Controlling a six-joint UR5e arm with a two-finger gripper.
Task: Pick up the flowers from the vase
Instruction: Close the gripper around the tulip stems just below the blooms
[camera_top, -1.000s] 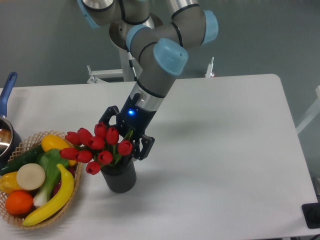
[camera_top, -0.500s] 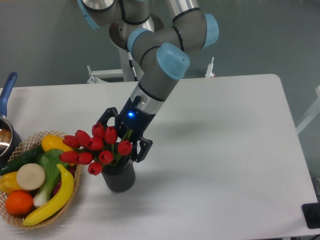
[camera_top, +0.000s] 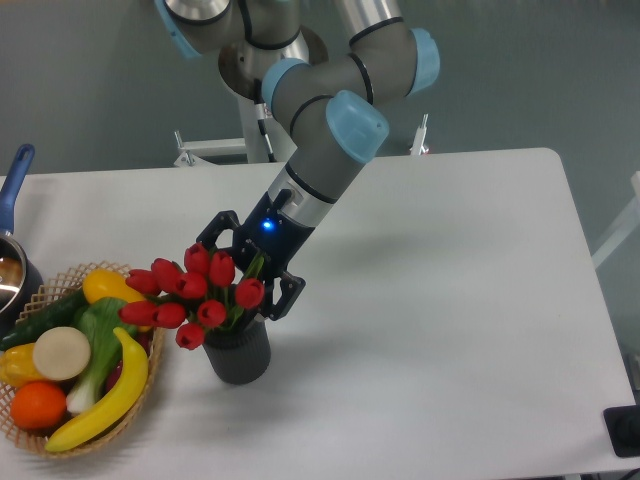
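Next, my gripper grips the red tulips by their stems and picks the flowers out of the vase.
The flowers, a bunch of red tulips with green leaves, stand in the vase, a small dark ribbed pot on the white table. The blooms lean to the left over the basket's edge. My gripper is low over the vase, right behind the blooms. Its jaws are spread, with one black finger at the upper left of the bunch and the other at the right. The stems between the fingers are hidden by the blooms, so I cannot tell if the fingers touch them.
A wicker basket of fruit and vegetables stands just left of the vase, nearly touching it. A metal pot with a blue handle is at the far left edge. A dark object sits at the bottom right corner.
The arm's upper joints have shifted slightly right while the gripper stayed at the bunch. The blooms have barely moved.
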